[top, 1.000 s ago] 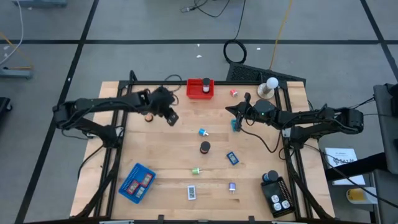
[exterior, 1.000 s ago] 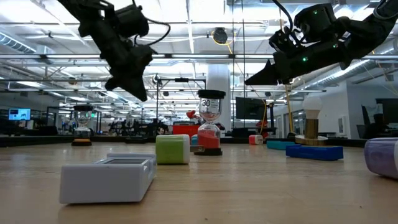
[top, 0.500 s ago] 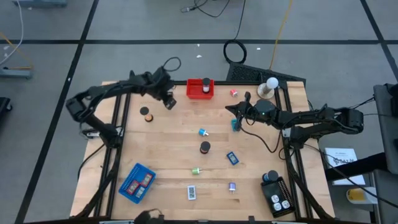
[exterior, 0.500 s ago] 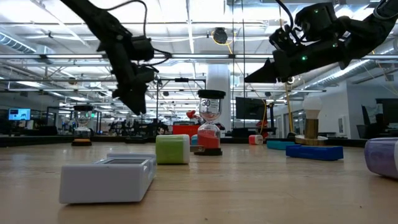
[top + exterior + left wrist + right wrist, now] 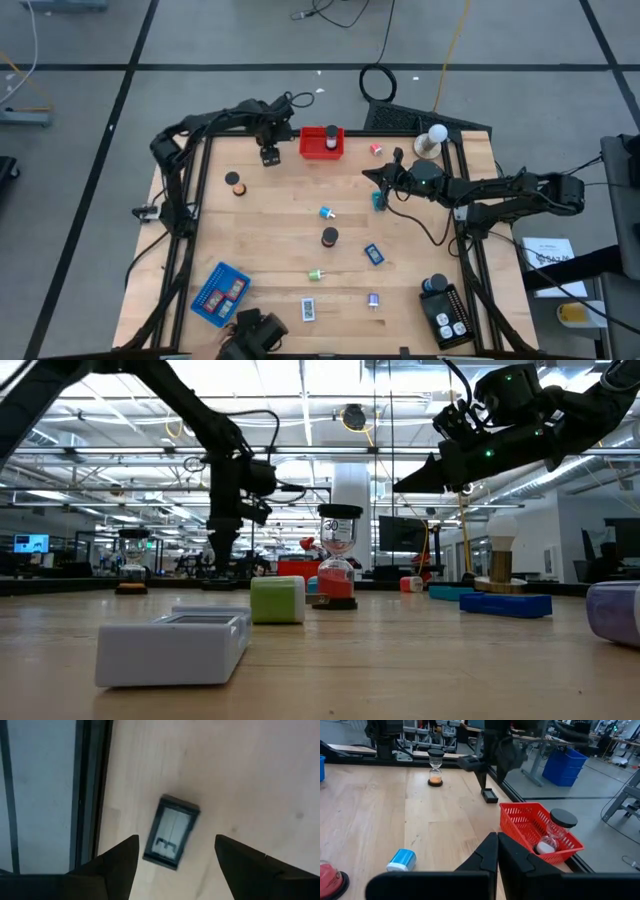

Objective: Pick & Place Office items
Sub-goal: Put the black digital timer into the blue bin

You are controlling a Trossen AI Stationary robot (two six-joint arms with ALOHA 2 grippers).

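Next, my left gripper grabs the small black rectangle by its long sides to put it into the blue tray (image 5: 221, 294).
A small black digital timer with a grey display (image 5: 170, 832) lies flat on the wooden table near its far edge, left of the red tray (image 5: 305, 145). My left gripper (image 5: 175, 842) hangs over it, pointing down and open, one finger on either side and clear of it. In the right wrist view the same piece (image 5: 490, 795) lies under that gripper. My right gripper (image 5: 385, 183) hovers shut at the right of the table, above a teal block (image 5: 379, 201), with nothing between its fingers.
Loose pieces lie mid-table: an hourglass (image 5: 233, 183), a blue cylinder (image 5: 326, 213), a black-topped hourglass (image 5: 329, 237), a blue block (image 5: 373, 254), green (image 5: 315, 274) and purple (image 5: 373, 299) bits, and a white-labelled rectangle (image 5: 308, 309). A blue tray (image 5: 221, 293) sits front left, a black tray (image 5: 443, 315) front right.
My left gripper has swung from above the left middle of the table toward the far edge. It has come down close to the table and turned so that it points straight down. My right gripper has kept still.
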